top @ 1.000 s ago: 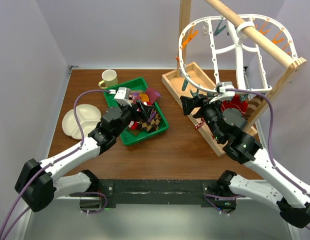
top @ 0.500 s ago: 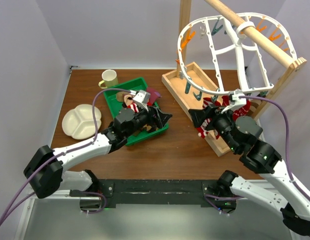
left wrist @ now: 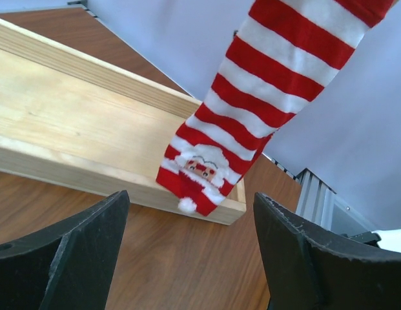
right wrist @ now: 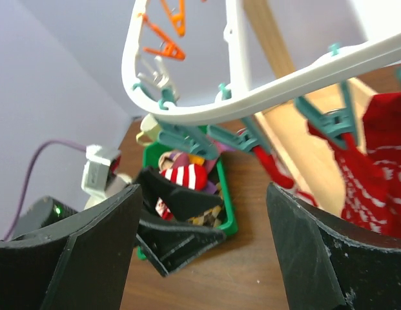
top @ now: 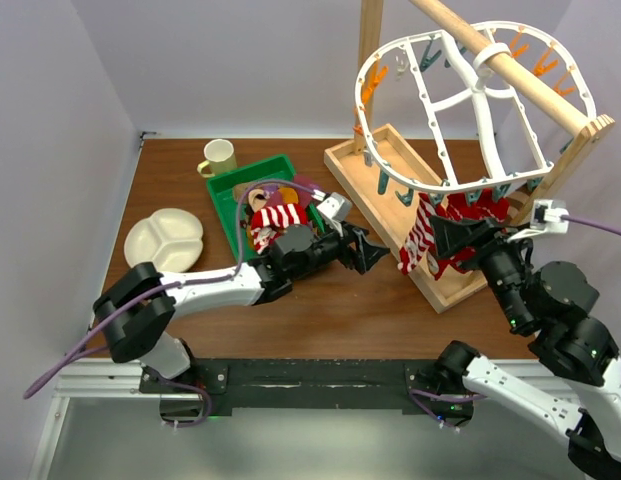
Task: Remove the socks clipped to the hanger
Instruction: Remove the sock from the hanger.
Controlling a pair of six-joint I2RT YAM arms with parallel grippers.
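The left gripper grips the striped sock's free-hanging Santa-face end next. That keeps the sock's clip free for my right gripper to open.
The white oval hanger hangs from the wooden rail, with orange and teal clips on its rim. A red and white striped sock and red socks hang clipped at its near edge. My left gripper is open and empty, low over the table just left of the striped sock. In the left wrist view the sock, with a Santa face, hangs ahead of the open gripper. My right gripper is open and empty beside the red socks. The right wrist view shows the hanger rim, teal clips and a red sock.
A green tray holds several removed socks. A yellow mug and a divided white plate stand at the left. The wooden stand's base tray lies under the hanger, with its post and rail above.
My left gripper has left the green tray and moved right to the striped sock, open. A striped sock now lies in the tray. My right arm has drawn back to the right.
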